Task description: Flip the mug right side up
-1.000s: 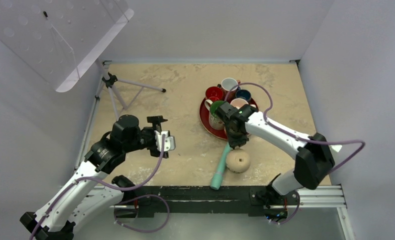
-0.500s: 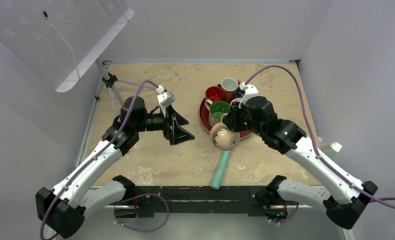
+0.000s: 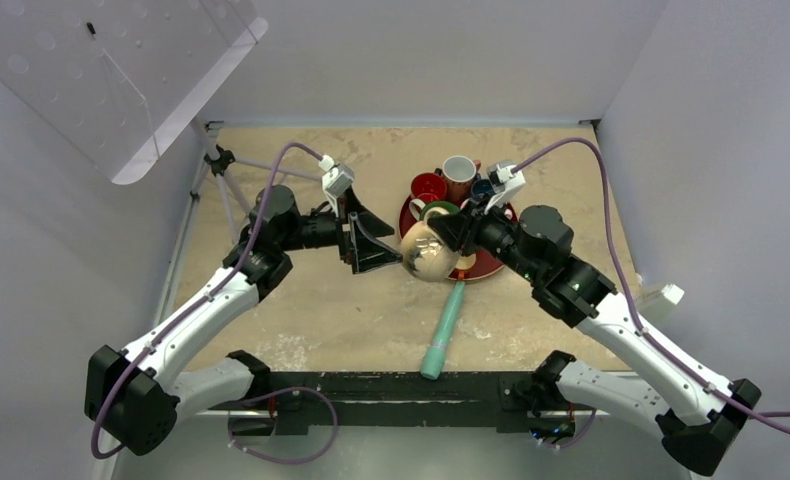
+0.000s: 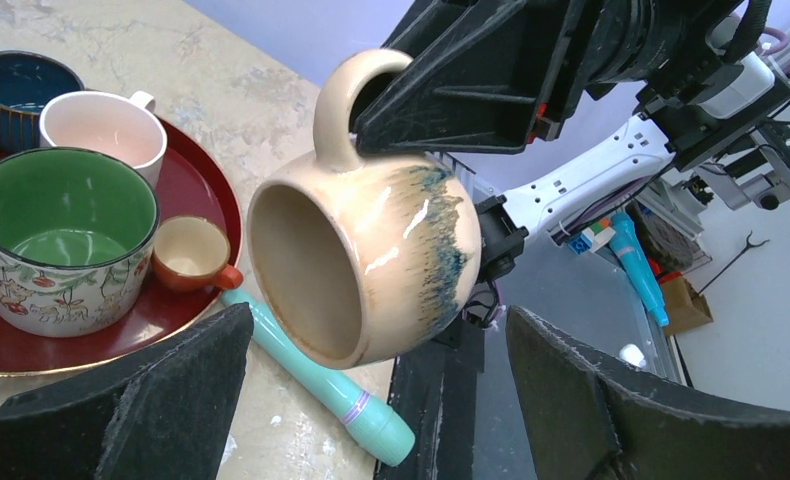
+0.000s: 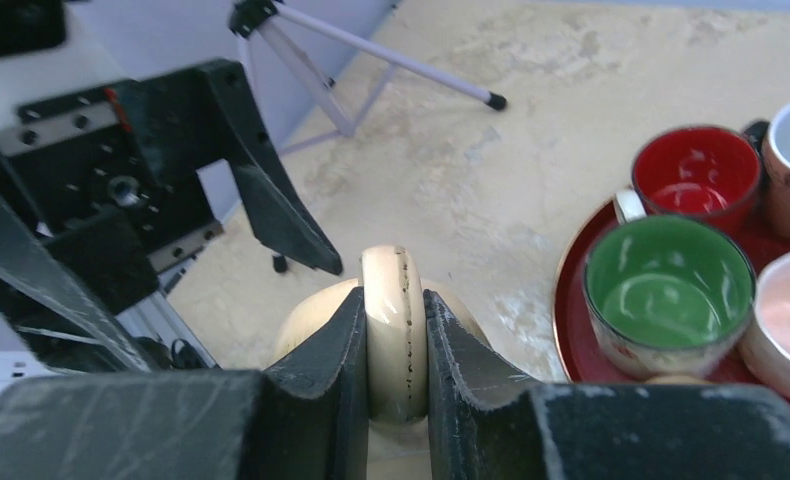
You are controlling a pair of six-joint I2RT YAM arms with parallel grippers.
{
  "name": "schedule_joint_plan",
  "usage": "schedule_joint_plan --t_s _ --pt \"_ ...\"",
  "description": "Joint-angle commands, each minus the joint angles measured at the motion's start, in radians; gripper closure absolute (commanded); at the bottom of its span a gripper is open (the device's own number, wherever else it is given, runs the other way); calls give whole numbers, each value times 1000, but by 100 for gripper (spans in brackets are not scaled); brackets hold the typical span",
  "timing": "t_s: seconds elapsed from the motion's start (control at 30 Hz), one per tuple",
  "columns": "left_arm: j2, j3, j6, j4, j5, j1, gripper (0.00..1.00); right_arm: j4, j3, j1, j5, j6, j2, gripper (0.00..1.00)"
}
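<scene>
My left gripper grips the beige mug's rim next, one finger inside the mug's opening, clear of the mug's handle, to turn the mug right side up.
The beige mug (image 3: 429, 252) hangs in the air over the red tray's front-left part, tipped on its side, with blue-grey streaks near its base. My right gripper (image 3: 451, 232) is shut on its loop handle (image 5: 394, 300), one finger on each side of the loop. In the left wrist view the mug (image 4: 391, 250) has its handle up and its tan mouth facing left and slightly down. My left gripper (image 3: 379, 246) is open and empty; its tips reach the mug's left side, and its wide-apart fingers (image 4: 171, 400) are level with the mug.
The red tray (image 3: 491, 264) holds several cups, among them a green-inside mug (image 4: 61, 240), a pale pink-inside cup (image 4: 101, 125) and a red cup (image 5: 696, 170). A teal handle-like tool (image 3: 444, 330) lies below the mug. A small tripod (image 3: 239, 172) stands at back left.
The right gripper lifted the mug off the table by its handle and carried it left and away. The left arm swung in from the left until its open fingers reached the mug.
</scene>
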State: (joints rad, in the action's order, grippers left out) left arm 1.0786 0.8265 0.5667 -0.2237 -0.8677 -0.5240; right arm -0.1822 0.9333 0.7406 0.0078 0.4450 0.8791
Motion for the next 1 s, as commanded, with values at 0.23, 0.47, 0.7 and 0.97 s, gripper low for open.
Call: schedule_joint_plan --t_s 0.23,0.47,0.7,0.97 --pt "13 3 26 -159 -33 -23 3 349 58 3 -114 44 47 100" --pt "6 -32 70 -216 -34 -41 38 442 47 3 -122 56 62 100" --pt "6 -33 84 -226 -31 -40 95 487 28 3 -178 56 82 100" --pt "-30 -13 -293 147 95 -25 100 521 -116 3 -224 40 113 100"
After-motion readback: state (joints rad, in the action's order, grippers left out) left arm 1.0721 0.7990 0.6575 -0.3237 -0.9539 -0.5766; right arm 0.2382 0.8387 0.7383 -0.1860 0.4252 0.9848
